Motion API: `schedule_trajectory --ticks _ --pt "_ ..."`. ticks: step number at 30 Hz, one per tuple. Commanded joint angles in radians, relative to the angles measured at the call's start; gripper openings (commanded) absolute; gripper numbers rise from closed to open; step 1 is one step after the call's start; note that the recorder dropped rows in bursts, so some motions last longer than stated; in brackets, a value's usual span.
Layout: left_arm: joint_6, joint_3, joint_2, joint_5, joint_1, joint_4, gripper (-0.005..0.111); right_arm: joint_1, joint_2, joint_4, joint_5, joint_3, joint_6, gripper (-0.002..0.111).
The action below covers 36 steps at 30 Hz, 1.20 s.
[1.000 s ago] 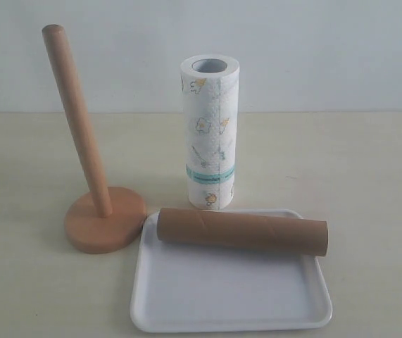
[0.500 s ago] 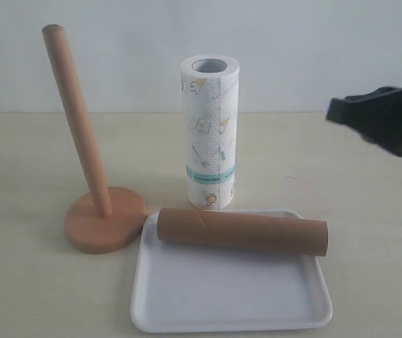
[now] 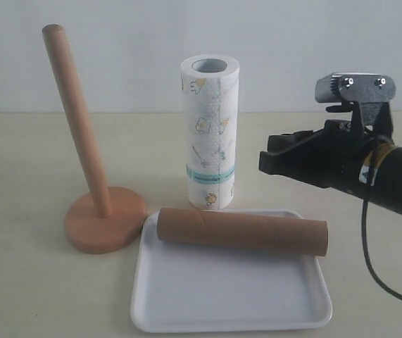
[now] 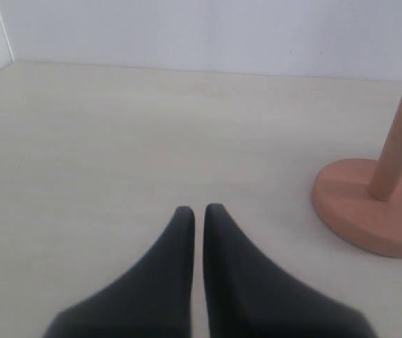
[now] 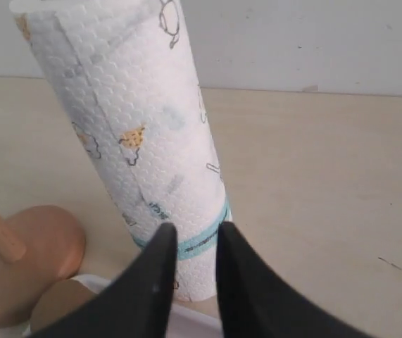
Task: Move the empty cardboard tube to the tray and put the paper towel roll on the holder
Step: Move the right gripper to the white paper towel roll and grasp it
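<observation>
My right gripper is to grab the paper towel roll by its printed middle [image 3: 211,137], so the roll's hollow core stays free to slide onto the holder's rod [image 3: 78,120].
The brown cardboard tube [image 3: 243,231] lies across the far part of the white tray [image 3: 229,296]. Just behind the tray stands the paper towel roll [image 3: 210,134], upright on the table. The wooden holder [image 3: 81,134] is at the left, its rod bare. My right gripper [image 3: 262,162] hangs to the right of the roll, apart from it, pointing at its lower half. In the right wrist view that gripper [image 5: 195,229] has its jaws a narrow way apart and empty, with the roll [image 5: 130,120] beyond. My left gripper [image 4: 198,210] is shut and empty, over bare table beside the holder's base [image 4: 369,211].
A pale wall closes off the back of the beige table [image 3: 32,296]. The right arm's black body and cable [image 3: 369,260] reach in from the right edge, above the tray's right side. The left arm is out of the exterior view.
The right arm has come in from the right edge and moved left toward the roll; a second ago it was out of view. Tube, roll, tray and holder have not moved.
</observation>
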Motion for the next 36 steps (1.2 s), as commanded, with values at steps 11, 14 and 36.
schedule_trajectory --ticks 11,14,36 --pt "0.004 0.003 -0.001 0.001 0.002 0.005 0.004 0.002 0.188 -0.203 -0.357 -0.005 -0.061 0.101" --pt "0.004 0.003 -0.001 0.001 0.002 0.005 0.004 0.002 0.227 -0.203 -0.433 -0.005 -0.123 0.101" --pt "0.004 0.003 -0.001 0.001 0.002 0.005 0.004 0.002 0.535 -0.146 -0.469 -0.318 -0.178 0.101"
